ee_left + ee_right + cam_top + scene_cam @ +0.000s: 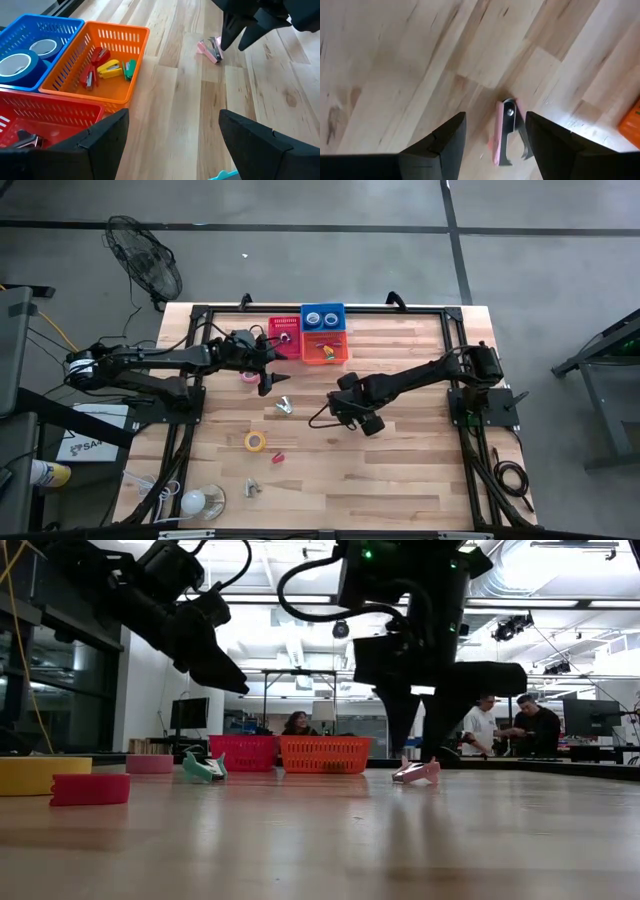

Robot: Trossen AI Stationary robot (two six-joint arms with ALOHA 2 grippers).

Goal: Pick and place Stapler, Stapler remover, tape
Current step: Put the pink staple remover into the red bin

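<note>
My right gripper's fingers are still above the pink stapler remover (506,134) in the right wrist view, so it is too early to close and the gripper lowers next.
A pink stapler remover (506,134) lies flat on the wooden table, also seen in the low view (417,772) and the left wrist view (210,49). My right gripper (496,119) points down over it, open, with one finger on either side and no visible touch. My left gripper (172,145) hangs open and holds nothing, above the table beside the red basket (284,338). A pink tape roll (248,378) and a yellow tape roll (256,441) lie flat on the table. Small staplers (109,69) lie in the orange basket (125,95). Blue tape rolls (15,65) lie in the blue basket (60,22).
A teal stapler remover (285,407), a small red piece (278,458) and another remover (253,488) lie on the table's left half. A light bulb (200,500) sits near the front left corner. People stand in the room beyond the table (520,725).
</note>
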